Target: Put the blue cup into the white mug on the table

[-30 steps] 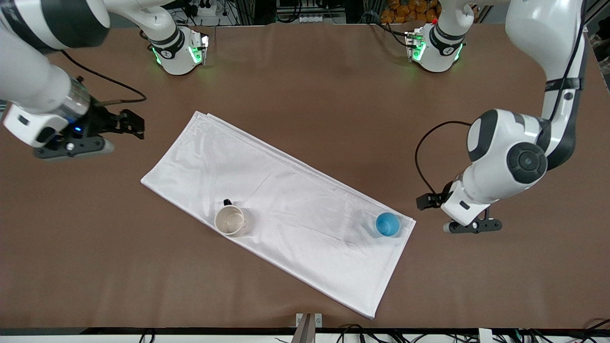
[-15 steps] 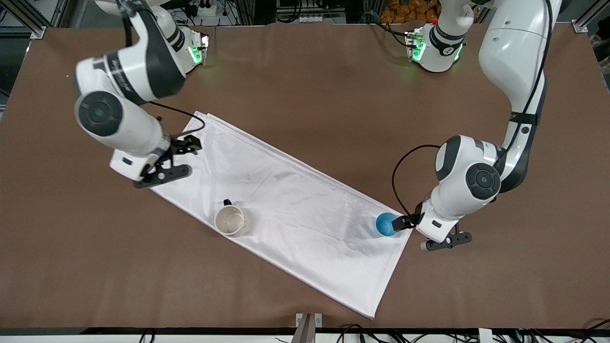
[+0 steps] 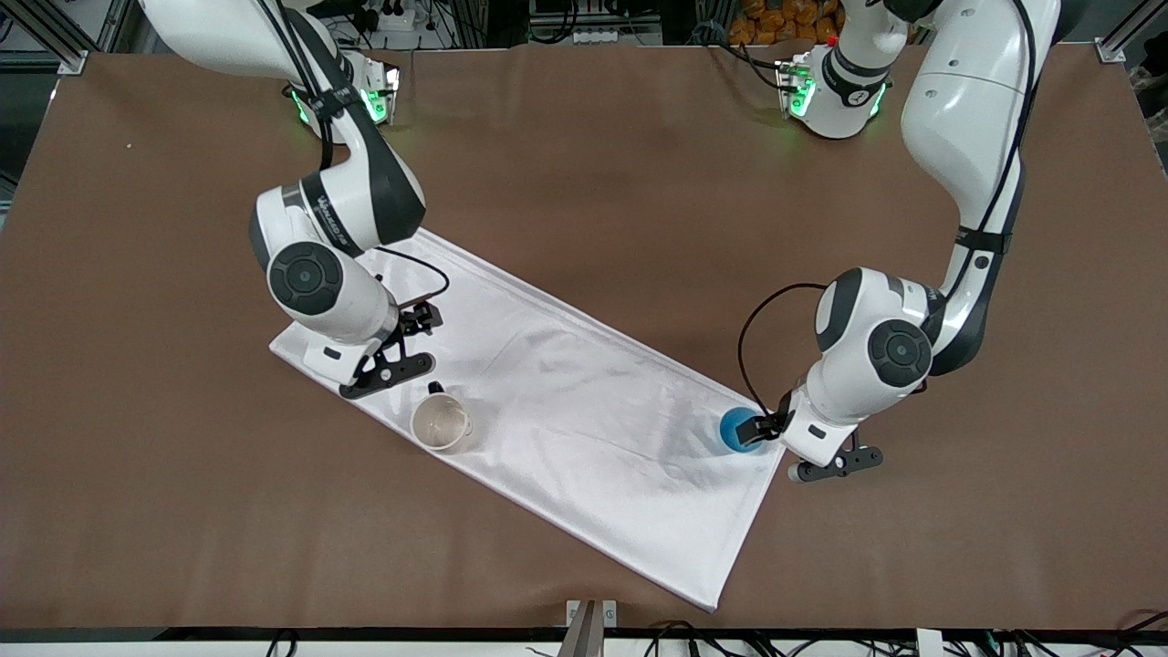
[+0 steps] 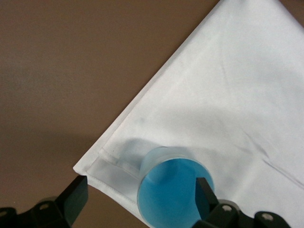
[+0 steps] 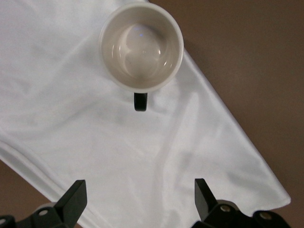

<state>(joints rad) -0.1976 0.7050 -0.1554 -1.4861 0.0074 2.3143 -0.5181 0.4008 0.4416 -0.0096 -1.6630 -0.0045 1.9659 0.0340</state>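
The white mug is standing on the white cloth and has to come off it. My right gripper needs to reach the mug and grab it by its black handle.
The blue cup stands upright on the white cloth's corner toward the left arm's end of the table. My left gripper is open and low at the cup. In the left wrist view one finger is over the cup and the other is off the cloth's edge. The white mug stands upright on the cloth, black handle pointing away from the front camera. My right gripper is open and empty over the cloth beside the mug's handle. In the right wrist view the mug lies ahead of the fingers.
The large white cloth lies slantwise across the middle of the table, with the mug near its long edge nearer the front camera. Bare brown tabletop surrounds it. The arm bases stand at the table's edge farthest from the front camera.
The right arm swung in from the right arm's end of the table to over the cloth beside the mug. The left gripper came in to the blue cup.
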